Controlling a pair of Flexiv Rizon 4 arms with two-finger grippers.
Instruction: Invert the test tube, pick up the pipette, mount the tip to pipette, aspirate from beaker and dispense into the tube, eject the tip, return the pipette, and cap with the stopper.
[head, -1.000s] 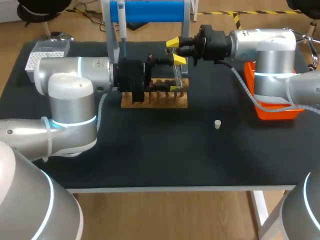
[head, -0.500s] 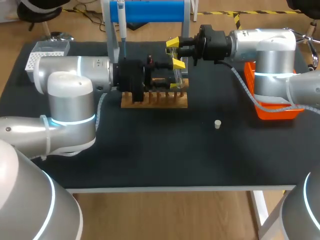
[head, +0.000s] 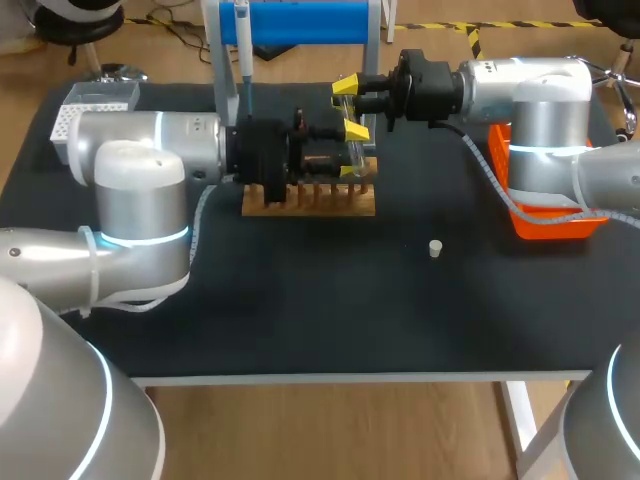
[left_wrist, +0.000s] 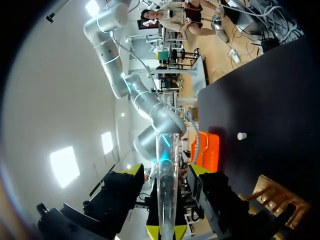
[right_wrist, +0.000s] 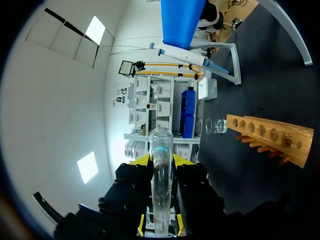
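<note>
I need to grab the test tube (left_wrist: 167, 182) a little way in from its open end with my left gripper next. The test tube's opening (left_wrist: 167, 135) will then stay free to take the liquid.
The clear test tube (head: 357, 152) hangs above the wooden rack (head: 310, 200). My right gripper (head: 351, 96) reaches in from the right and is shut on the tube's upper part; in the right wrist view the tube (right_wrist: 161, 165) is pinched between its fingers. My left gripper (head: 352, 150) comes from the left and is open, with a yellow tip on either side of the tube lower down. In the left wrist view a small gap shows between the tube (left_wrist: 165, 165) and each finger. The pipette (head: 243, 45) hangs on the blue stand (head: 310, 22). The small stopper (head: 435, 248) lies on the mat.
A white tip box (head: 85, 105) stands at the back left, partly behind my left arm. An orange bin (head: 550, 218) sits at the right under my right arm. A glass beaker (right_wrist: 216, 126) stands beyond the rack (right_wrist: 267, 137) in the right wrist view.
My left gripper's fingers have drawn in toward the test tube from wide open. The right gripper and the tube have kept still.
</note>
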